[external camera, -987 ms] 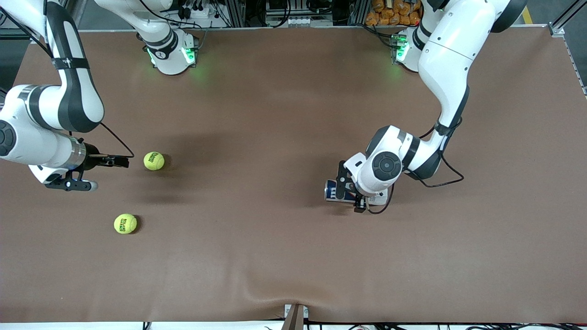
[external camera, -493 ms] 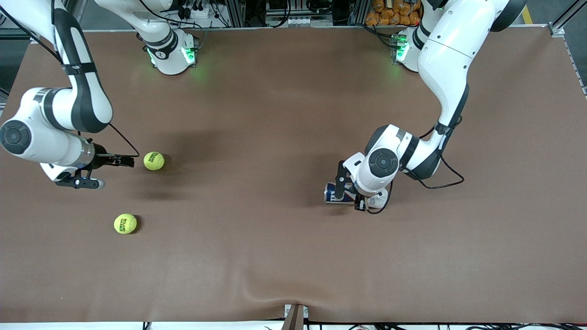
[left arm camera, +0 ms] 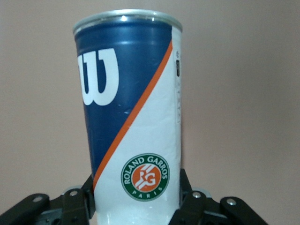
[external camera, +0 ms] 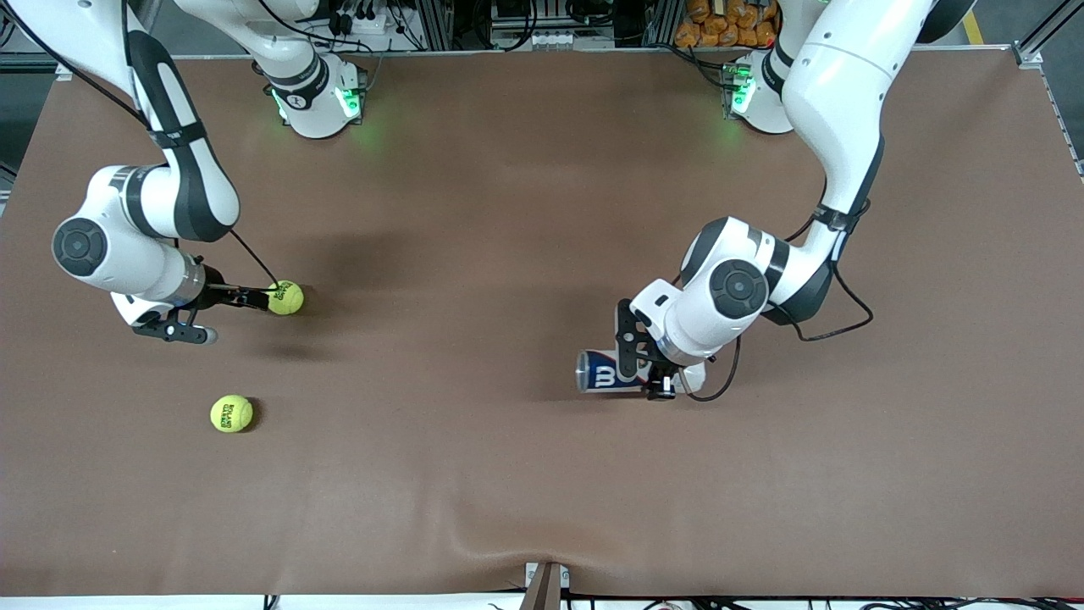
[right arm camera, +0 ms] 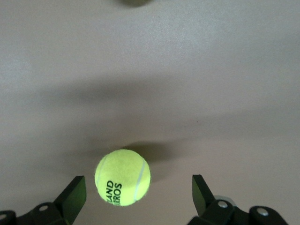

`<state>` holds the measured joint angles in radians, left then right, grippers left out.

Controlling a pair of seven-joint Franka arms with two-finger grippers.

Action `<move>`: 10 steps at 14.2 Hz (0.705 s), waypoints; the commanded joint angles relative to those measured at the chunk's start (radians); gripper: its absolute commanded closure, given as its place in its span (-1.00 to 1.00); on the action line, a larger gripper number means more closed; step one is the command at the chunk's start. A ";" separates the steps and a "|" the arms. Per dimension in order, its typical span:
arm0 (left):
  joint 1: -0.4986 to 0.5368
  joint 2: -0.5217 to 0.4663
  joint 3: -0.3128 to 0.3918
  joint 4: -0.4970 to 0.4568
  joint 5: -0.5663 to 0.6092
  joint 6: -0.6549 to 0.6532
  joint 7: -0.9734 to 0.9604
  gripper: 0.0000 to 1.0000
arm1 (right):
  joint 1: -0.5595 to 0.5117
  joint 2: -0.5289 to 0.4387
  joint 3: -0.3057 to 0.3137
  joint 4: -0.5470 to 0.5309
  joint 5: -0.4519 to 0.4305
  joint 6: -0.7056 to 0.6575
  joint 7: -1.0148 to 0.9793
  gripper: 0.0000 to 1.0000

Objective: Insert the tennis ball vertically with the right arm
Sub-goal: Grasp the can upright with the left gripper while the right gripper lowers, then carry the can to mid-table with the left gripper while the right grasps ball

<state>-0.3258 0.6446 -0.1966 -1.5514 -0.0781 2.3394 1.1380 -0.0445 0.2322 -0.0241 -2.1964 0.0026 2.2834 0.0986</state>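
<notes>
The tennis ball needs to go vertically into the can (external camera: 598, 371). My right gripper should next grab the ball around its round middle (external camera: 285, 298).
A yellow tennis ball (external camera: 285, 297) lies on the brown table toward the right arm's end. My right gripper (external camera: 239, 315) is still well above it and open. In the right wrist view the tennis ball (right arm camera: 123, 177) sits between the two spread fingertips (right arm camera: 75, 190), closer to one, with neither touching it. My left gripper (external camera: 640, 368) is shut on a blue and white ball can (external camera: 598, 371) near the table's middle. The can is tipped with its rim toward the right arm's end. In the left wrist view the can (left arm camera: 133, 108) fills the space in front of the left gripper (left arm camera: 138, 202).
A second tennis ball (external camera: 231, 413) lies nearer to the front camera than the first. The brown table cover (external camera: 508, 474) has a wrinkle at its front edge, by a small bracket (external camera: 544, 583).
The left gripper shut on the can, then shifted and lifted it. The right arm swung in, bringing its open gripper down toward the first ball.
</notes>
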 commanded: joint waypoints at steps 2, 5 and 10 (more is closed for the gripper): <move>0.005 0.003 -0.009 0.056 -0.232 -0.002 0.089 -0.30 | 0.006 0.032 0.003 -0.037 0.011 0.060 0.050 -1.00; 0.011 0.009 -0.004 0.062 -0.542 0.005 0.198 -0.31 | 0.034 0.042 0.004 -0.071 0.011 0.116 0.098 -1.00; 0.021 0.050 -0.006 0.082 -0.990 0.015 0.524 -0.32 | 0.080 0.053 0.004 -0.082 0.011 0.119 0.174 -1.00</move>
<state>-0.3060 0.6606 -0.1973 -1.4965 -0.9084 2.3462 1.5283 0.0182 0.2951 -0.0189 -2.2496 0.0034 2.3831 0.2460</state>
